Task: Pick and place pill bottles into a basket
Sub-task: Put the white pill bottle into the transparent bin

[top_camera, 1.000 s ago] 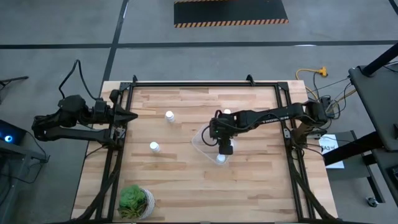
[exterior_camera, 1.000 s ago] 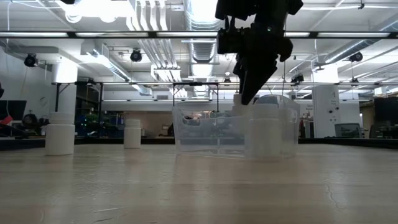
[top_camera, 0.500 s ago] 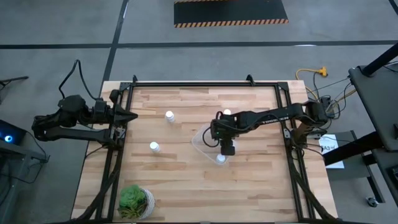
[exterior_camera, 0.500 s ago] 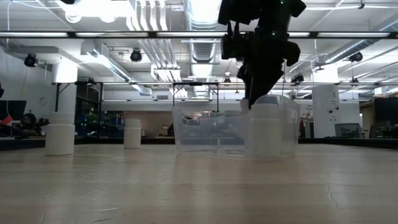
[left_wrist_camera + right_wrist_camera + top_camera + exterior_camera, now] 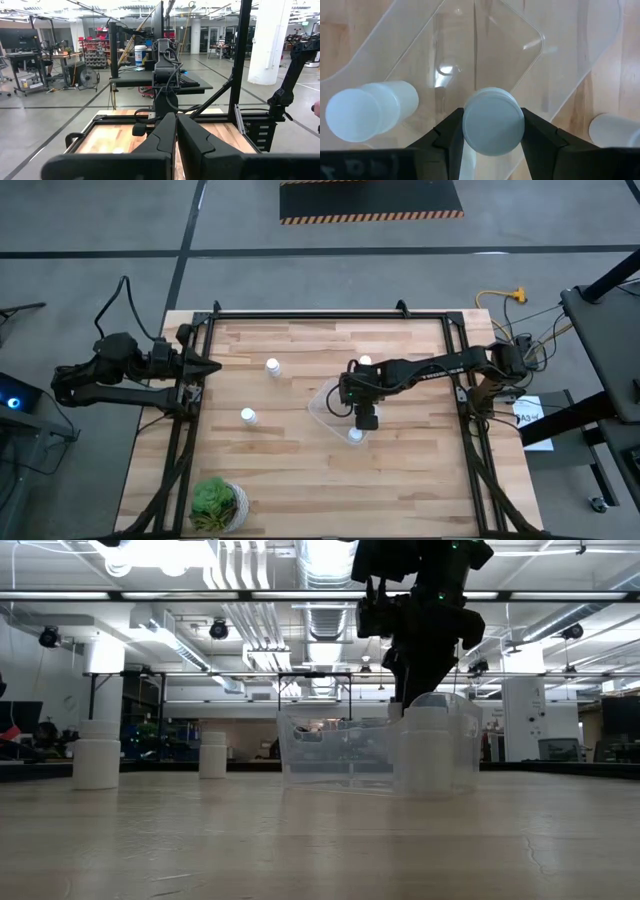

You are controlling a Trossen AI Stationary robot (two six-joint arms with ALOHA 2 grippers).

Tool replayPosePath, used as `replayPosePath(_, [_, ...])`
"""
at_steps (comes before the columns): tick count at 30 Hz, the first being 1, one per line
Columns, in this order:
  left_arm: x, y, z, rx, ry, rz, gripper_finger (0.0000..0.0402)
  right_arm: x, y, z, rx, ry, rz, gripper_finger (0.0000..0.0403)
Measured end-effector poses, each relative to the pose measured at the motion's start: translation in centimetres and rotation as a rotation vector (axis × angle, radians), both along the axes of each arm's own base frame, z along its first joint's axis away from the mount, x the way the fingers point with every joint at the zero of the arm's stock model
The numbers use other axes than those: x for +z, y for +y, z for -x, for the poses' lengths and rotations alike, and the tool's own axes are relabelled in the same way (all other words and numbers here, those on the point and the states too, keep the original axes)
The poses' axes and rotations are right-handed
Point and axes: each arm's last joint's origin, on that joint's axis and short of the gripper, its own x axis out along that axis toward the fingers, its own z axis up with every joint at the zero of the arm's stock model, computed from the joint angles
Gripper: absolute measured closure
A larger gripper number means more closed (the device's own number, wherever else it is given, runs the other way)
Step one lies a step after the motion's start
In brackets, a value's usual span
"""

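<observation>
The white bottle (image 5: 493, 124) sits low over the clear basket's bottom and would stand, so it is time for my right gripper to release it.
My right gripper (image 5: 362, 418) points steeply down over the clear basket (image 5: 325, 408), shut on a white pill bottle (image 5: 493, 127). A second bottle (image 5: 354, 435) stands inside the basket at its near corner, and shows in the low view as bottle (image 5: 427, 743). Three more bottles stand upright on the table outside the basket: one (image 5: 365, 361) beyond it, and two (image 5: 272, 366) (image 5: 248, 417) to its left. My left gripper (image 5: 210, 367) waits shut at the table's left edge, level and touching nothing. My right gripper pinches the pill bottle at its top, one finger (image 5: 451, 134) on each side of the round cap (image 5: 469, 131). The fingers come from above, pointing steeply down. The bottle stands upright, cap up, inside the basket's outline; whether its base is on the basket floor I cannot tell.
A green potted plant (image 5: 218, 502) stands at the near left corner. Black frame rails (image 5: 180, 440) run along the left and right sides of the wooden table. Bare wood lies near the front edge and between the basket and the two left bottles.
</observation>
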Motion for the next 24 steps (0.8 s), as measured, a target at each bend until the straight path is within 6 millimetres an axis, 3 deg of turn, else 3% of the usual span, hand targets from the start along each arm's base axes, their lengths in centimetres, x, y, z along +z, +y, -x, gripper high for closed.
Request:
replayPosePath(6, [0.00,0.00,0.00,0.000,0.000,0.000,0.0402,0.01,0.00,-0.02,0.000,-0.003,0.001,0.0231])
replayPosePath(16, [0.01,0.00,0.00,0.000,0.000,0.000,0.0402,0.04,0.00,-0.08,0.000,-0.008,0.001,0.0236])
replayPosePath(24, [0.00,0.00,0.01,0.000,0.000,0.000,0.0402,0.05,0.00,-0.10,-0.016,-0.011,-0.004,0.0216])
